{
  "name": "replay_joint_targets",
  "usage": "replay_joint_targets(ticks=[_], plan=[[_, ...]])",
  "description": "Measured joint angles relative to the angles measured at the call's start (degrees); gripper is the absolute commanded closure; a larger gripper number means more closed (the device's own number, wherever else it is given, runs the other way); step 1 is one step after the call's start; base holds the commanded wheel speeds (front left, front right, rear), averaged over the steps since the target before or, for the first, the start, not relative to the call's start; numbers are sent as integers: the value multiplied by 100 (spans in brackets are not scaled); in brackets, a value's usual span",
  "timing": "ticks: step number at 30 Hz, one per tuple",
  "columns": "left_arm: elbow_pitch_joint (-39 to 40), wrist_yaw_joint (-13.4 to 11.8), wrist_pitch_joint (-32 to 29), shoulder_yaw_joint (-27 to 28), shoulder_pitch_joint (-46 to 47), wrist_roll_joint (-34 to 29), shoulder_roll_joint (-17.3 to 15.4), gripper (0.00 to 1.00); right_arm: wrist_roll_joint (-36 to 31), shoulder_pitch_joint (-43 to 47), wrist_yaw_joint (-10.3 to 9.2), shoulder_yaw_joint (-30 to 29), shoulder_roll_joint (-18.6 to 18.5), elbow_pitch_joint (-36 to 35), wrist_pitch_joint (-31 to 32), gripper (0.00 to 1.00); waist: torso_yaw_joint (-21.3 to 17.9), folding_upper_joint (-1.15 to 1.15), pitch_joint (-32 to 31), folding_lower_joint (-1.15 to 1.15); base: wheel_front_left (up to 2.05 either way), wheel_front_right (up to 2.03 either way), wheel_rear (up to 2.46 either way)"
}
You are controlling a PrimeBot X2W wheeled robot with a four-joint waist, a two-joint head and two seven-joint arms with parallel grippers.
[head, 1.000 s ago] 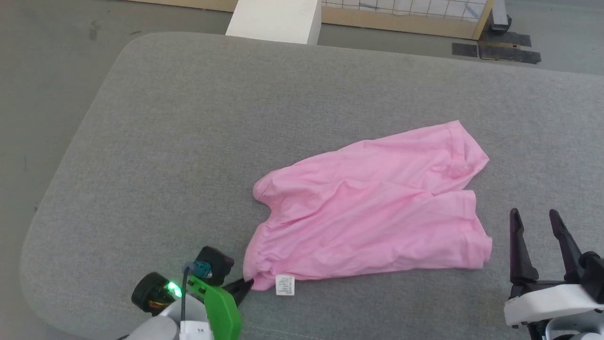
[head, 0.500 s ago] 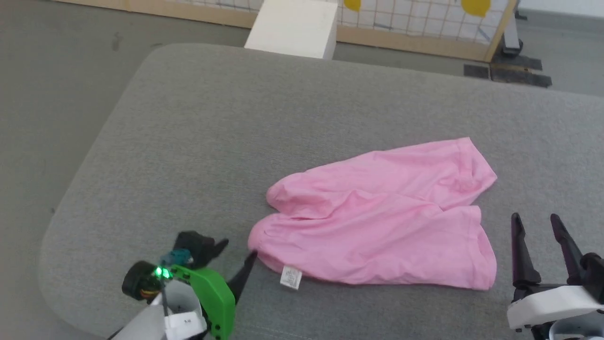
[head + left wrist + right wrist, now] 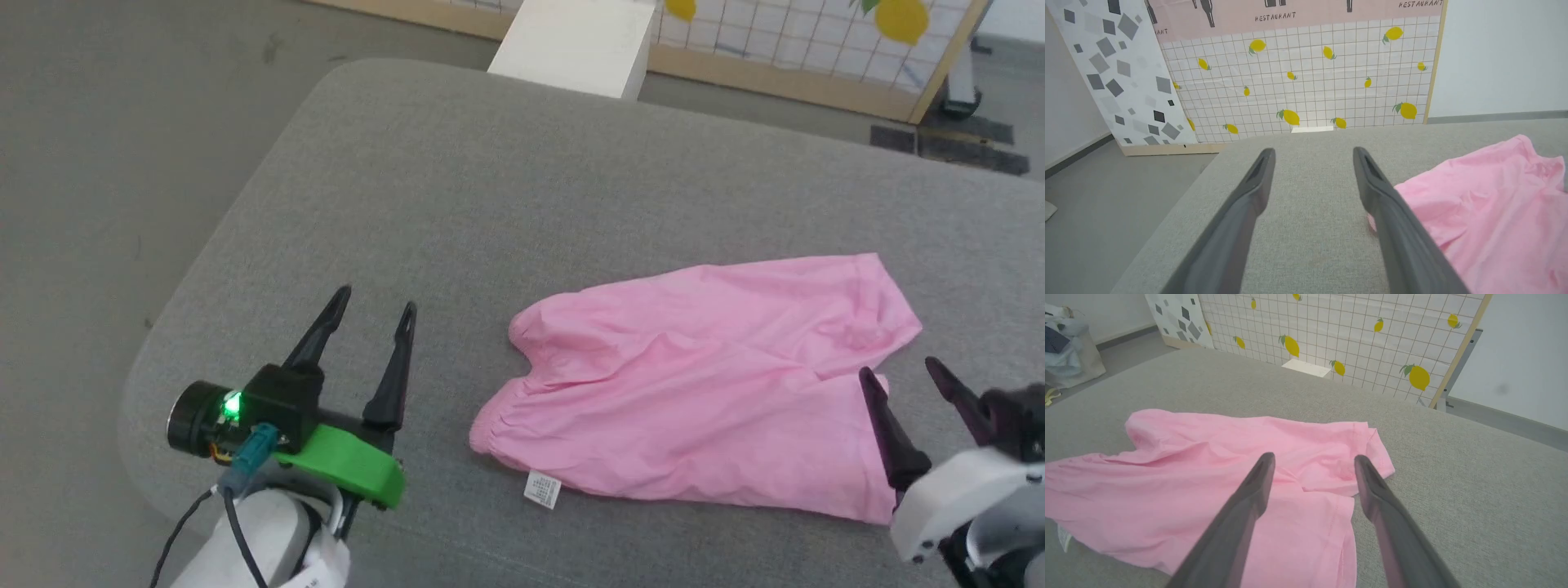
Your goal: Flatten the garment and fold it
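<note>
My right gripper grabs the far leg near its hem next, where the cloth is creased and the leg lies close against the near one.
The light pink garment lies spread and wrinkled on the grey padded table; its gathered waistband points left and its small white label rests at the near edge. My left gripper stands open to the left of the waistband, apart from the cloth, with nothing between its fingers. In the left wrist view the garment lies to the right of the open left gripper. My right gripper is open above the near leg's hem; in the right wrist view the garment spreads under its fingers.
A white box stands on the floor beyond the table's far edge, before a lemon-print grid panel. The table's rounded left corner is near my left arm. A bag of things sits at far left in the right wrist view.
My left gripper has let go of the waistband corner, opened, and swung away to the left with its fingers pointing up the view. The camera has shifted. The right gripper now overlaps the hem.
</note>
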State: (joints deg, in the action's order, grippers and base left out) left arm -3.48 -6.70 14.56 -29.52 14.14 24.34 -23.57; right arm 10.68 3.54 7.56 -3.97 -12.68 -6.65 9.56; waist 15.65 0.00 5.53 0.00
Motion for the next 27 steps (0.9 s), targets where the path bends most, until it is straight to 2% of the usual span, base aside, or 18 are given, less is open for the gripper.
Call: replay_joint_targets(ticks=[2, 5, 7, 9, 12, 18, 21, 25, 26, 27], plan=[[221, -1, 18, 167, -34, -335, 211, 0, 47, -235, 0, 67, -244, 18, 617, 0, 60, 0, 127, 0, 0, 0, 0], [368, 36, 22, 358, -149, -649, 511, 0, 267, -747, 0, -96, -278, 132, 1566, 0, 167, 0, 328, 0, 0, 0, 0], [363, 147, 22, 460, -218, -810, 676, 0, 101, -1095, 0, 71, -550, 238, 2232, 0, 248, 0, 467, 0, 0, 0, 0], [338, 303, 22, 535, -249, -927, 835, 0, 99, -1506, -1, 137, -667, 455, 2856, 0, 349, 0, 624, 0, 0, 0, 0], [298, 527, 22, 650, -250, -1074, 1059, 0, 34, -2052, 1, 400, -935, 764, 3548, 0, 517, 0, 830, 0, 0, 0, 0], [257, 928, 22, 889, -240, -1276, 1472, 0, -94, -2848, 1, 581, -1260, 1563, 4453, 0, 914, 0, 1202, 0, 0, 0, 0], [259, 1121, 22, 1006, -240, -1401, 1677, 0, -281, -3117, 1, 672, -1464, 1949, 4695, 0, 1174, 0, 1424, 0, 0, 0, 0], [247, 1218, 22, 1122, -242, -1486, 1796, 0, -247, -3256, 1, 811, -1677, 2068, 4852, 0, 1389, 0, 1596, 0, 0, 0, 0], [237, 1229, 22, 1141, -243, -1503, 1814, 0, -213, -3262, 1, 818, -1703, 2069, 4849, 20, 1425, 0, 1624, 0, 0, 0, 0], [225, 1248, 22, 1166, -244, -1533, 1830, 0, -185, -3277, 0, 823, -1726, 2068, 4837, 77, 1464, 0, 1655, 0, 0, 0, 0]])
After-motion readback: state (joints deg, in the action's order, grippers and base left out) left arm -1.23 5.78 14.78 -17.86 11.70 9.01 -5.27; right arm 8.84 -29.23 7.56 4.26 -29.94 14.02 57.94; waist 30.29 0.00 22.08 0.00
